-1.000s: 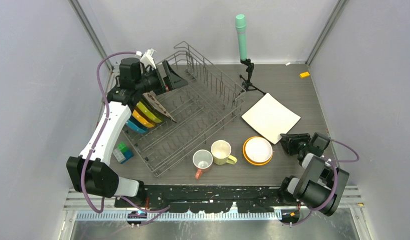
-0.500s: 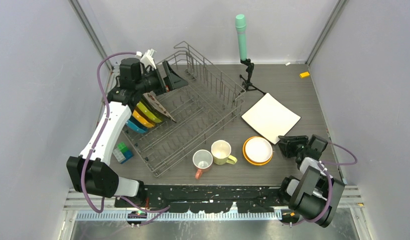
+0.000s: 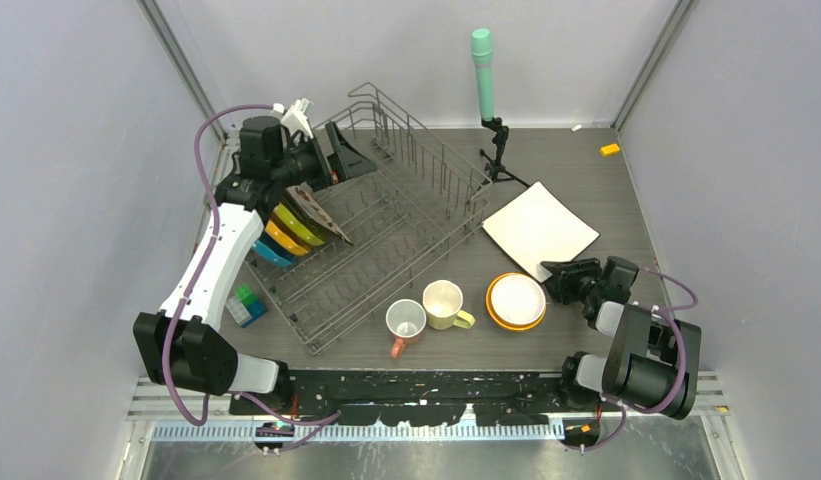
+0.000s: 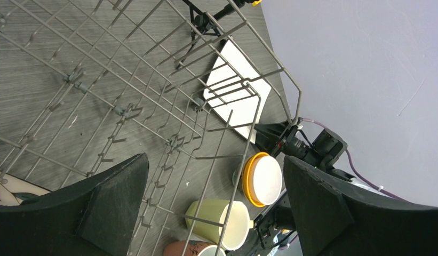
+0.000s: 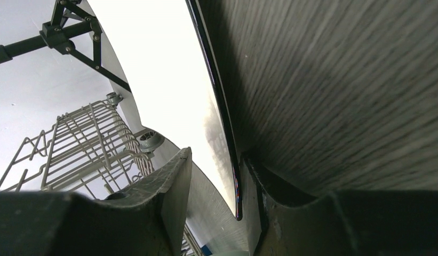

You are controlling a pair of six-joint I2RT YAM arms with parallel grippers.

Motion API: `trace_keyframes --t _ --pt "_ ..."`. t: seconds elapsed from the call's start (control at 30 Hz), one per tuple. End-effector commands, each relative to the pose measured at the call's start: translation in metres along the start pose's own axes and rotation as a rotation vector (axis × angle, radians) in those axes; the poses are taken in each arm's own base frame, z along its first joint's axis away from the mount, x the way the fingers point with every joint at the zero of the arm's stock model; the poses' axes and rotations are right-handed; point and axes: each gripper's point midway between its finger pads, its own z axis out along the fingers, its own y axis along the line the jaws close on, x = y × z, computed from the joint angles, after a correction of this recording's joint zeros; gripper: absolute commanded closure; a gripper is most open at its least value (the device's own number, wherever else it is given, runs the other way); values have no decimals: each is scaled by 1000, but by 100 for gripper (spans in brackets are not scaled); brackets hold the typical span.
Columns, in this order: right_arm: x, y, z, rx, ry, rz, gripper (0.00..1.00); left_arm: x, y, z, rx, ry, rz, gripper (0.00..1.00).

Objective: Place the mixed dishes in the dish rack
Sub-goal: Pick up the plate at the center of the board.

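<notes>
The white square plate's near corner [image 3: 544, 272] [image 5: 227, 180] lies between my right gripper's fingers, one under the plate's edge, so it is now time to close on it.
The grey wire dish rack [image 3: 406, 215] holds dotted blue [image 3: 269, 253], orange [image 3: 283, 238] and yellow-green [image 3: 298, 224] plates on edge at its left end. My left gripper [image 3: 354, 152] hangs open over the rack's far left corner, holding nothing [image 4: 215, 160]. The white square plate [image 3: 539, 234] lies flat right of the rack. My right gripper [image 3: 558, 276] is open at its near corner. In the right wrist view its jaws [image 5: 216, 157] straddle the plate's edge [image 5: 227, 144], one finger under it. A white bowl inside an orange bowl [image 3: 516, 300], a pale-yellow mug [image 3: 444, 304] and a pink mug [image 3: 405, 322] stand in front.
A green-topped cylinder on a black tripod [image 3: 483, 70] stands behind the plate. A small blue-green box [image 3: 246, 304] sits left of the rack's near corner. A small orange block [image 3: 610, 150] lies at the far right. Grey walls close in both sides.
My right gripper has slid left along the table onto the white plate's near corner, nudging the plate slightly. The left arm has not moved.
</notes>
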Motion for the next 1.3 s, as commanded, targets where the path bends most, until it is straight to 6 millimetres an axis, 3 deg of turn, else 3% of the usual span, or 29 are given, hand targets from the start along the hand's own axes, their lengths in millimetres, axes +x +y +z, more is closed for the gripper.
trace_keyframes --t 0.0,0.23,0.33,0.53,0.63,0.83,1.1,1.27 --pt "-6 -41 0 142 -99 40 58 -4 -12 -3 46 -17 22 0" --pt "-13 -34 -1 100 -139 1 89 -4 -12 -3 48 -14 21 0" --pt "-15 -14 -4 -3 -158 -31 99 -5 -13 -3 50 -16 26 0" --pt "-25 36 -27 -180 -240 -98 100 -5 -14 -3 51 -14 27 0" --pt "-35 53 -41 -197 -302 -147 100 -5 -14 -3 55 -11 28 0" --pt "-33 75 -56 -249 -301 -194 100 -5 -16 -4 62 -9 32 0" --pt "-35 131 -80 -412 -314 -304 100 -4 -16 -5 61 -6 40 0" --pt "-34 151 -90 -473 -318 -320 100 -3 -16 -5 66 -3 43 0"
